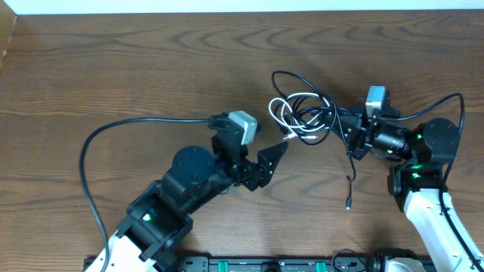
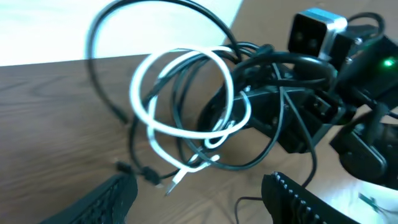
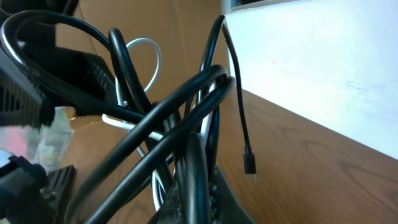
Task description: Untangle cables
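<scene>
The looped white-and-black side of the cables is opposite the right gripper, so the left gripper should grab the cables there. That leaves the right gripper free to re-grip and untangle cables.
The cables lie tangled at the table's centre right: a white cable in loops, wound through several black ones. My right gripper is shut on the black strands at the bundle's right side; in the right wrist view the black cables run through its jaws. One black end with a plug trails toward the front. My left gripper is open and empty, just left and in front of the tangle. In the left wrist view the white loop sits beyond its open fingers.
The left arm's own thick black cable arcs over the table's left half. A white wall edge runs along the back of the wooden table. A black rail lines the front edge.
</scene>
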Robot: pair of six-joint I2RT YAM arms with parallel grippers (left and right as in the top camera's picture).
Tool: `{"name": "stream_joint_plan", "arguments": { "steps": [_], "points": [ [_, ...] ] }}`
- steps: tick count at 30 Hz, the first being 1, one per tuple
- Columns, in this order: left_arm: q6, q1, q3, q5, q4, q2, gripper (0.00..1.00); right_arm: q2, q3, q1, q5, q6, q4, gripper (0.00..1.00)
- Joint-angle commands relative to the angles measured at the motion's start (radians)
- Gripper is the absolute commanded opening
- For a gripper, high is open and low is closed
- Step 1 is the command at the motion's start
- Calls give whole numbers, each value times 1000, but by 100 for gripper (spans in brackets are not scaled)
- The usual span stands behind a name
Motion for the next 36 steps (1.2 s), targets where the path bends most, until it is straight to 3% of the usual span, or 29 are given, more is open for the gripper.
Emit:
{"name": "stream_joint_plan", "arguments": {
  "steps": [1, 7, 15, 27, 28, 30, 32, 36],
  "points": [
    [5, 3, 8, 62, 23, 42, 69, -4, 11, 22, -5, 53, 21, 1],
    [-21, 2, 8, 62, 92, 98, 69, -4, 10, 54, -6, 133, 76, 1],
    [-20, 3, 8, 53, 151, 135, 79, -4, 10, 97, -6, 157, 87, 1],
    [-20, 3, 8, 50, 182, 165, 77, -4, 11, 145, -7, 156, 100, 1],
    [-20, 3, 8, 50, 182, 165, 68, -4, 10, 145, -7, 156, 100, 2],
    [-20, 3, 8, 50, 182, 165, 32, -4, 10, 145, -7, 156, 100, 9],
    [-20, 3, 8, 50, 182, 165, 8, -4, 11, 145, -6, 156, 100, 10],
    [-20, 3, 8, 50, 182, 164, 8, -4, 10, 143, -6, 156, 100, 13]
  ]
}}
